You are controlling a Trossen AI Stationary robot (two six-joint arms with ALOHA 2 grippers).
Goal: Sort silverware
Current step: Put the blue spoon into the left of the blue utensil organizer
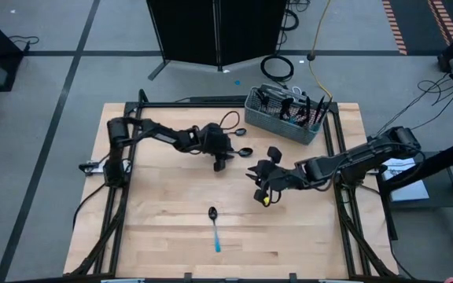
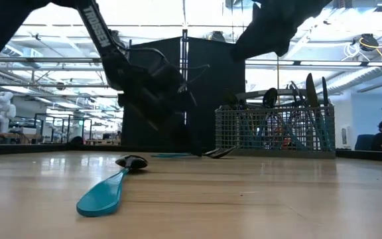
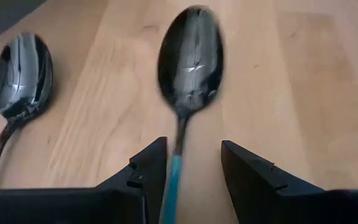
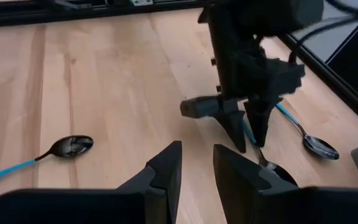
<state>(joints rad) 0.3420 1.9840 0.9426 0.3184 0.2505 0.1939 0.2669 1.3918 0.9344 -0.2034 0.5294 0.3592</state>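
Note:
The spoon needs to be sorted into the basket, so my left gripper needs to grab it by its blue handle (image 3: 173,180).
Three spoons with dark bowls and light-blue handles lie flat on the wooden table. My left gripper (image 1: 221,163) is open and low over one spoon (image 3: 190,59), its fingers standing on either side of the handle (image 3: 178,163); I see no touch. A second spoon (image 3: 20,74) lies beside it, farther back. The third spoon (image 1: 214,224) lies alone near the front. My right gripper (image 4: 197,152) hovers right of centre, open by a narrow gap, with nothing between its fingers.
A grey wire-mesh basket (image 1: 285,114) holding several pieces of silverware stands at the back right of the table. A black frame rail (image 1: 330,141) runs along the table's right side. Bare wood lies between the front spoon and both grippers.

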